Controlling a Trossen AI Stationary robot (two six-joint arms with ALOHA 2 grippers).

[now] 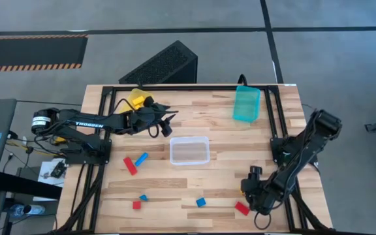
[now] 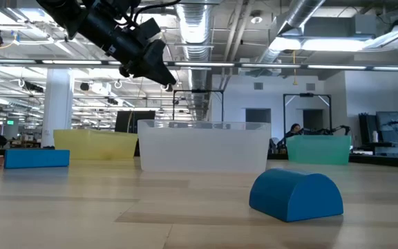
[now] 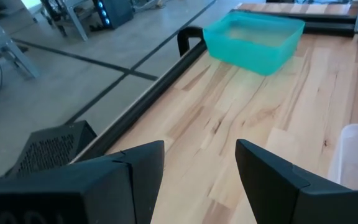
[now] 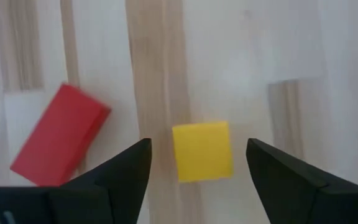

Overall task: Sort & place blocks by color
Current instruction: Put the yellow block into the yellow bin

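Note:
Next, my right gripper picks up the yellow cube by its opposite sides to sort it into the yellow bin (image 1: 136, 98).
My right gripper (image 4: 199, 144) is open and points down near the table's near right corner. A yellow cube (image 4: 202, 150) lies on the wood between its fingers, touching neither. A red bar (image 4: 59, 135) lies beside it and also shows in the high view (image 1: 241, 207). That view hides the cube under my right gripper (image 1: 253, 194). My left gripper (image 1: 167, 124) is open and empty, raised above the table next to the yellow bin (image 1: 136, 98). Other blocks lie flat: a red bar (image 1: 130, 165), a blue bar (image 1: 141, 158), a small blue piece (image 1: 143, 196), a small red piece (image 1: 136, 204) and a blue piece (image 1: 201, 202).
A clear bin (image 1: 189, 150) stands mid-table and a teal bin (image 1: 247, 103) toward the far right. The low view shows a blue half-round block (image 2: 296, 195) close by and my left gripper (image 2: 150, 66) high above the clear bin (image 2: 202, 145). A black slatted box (image 1: 165, 64) lies beyond the far edge.

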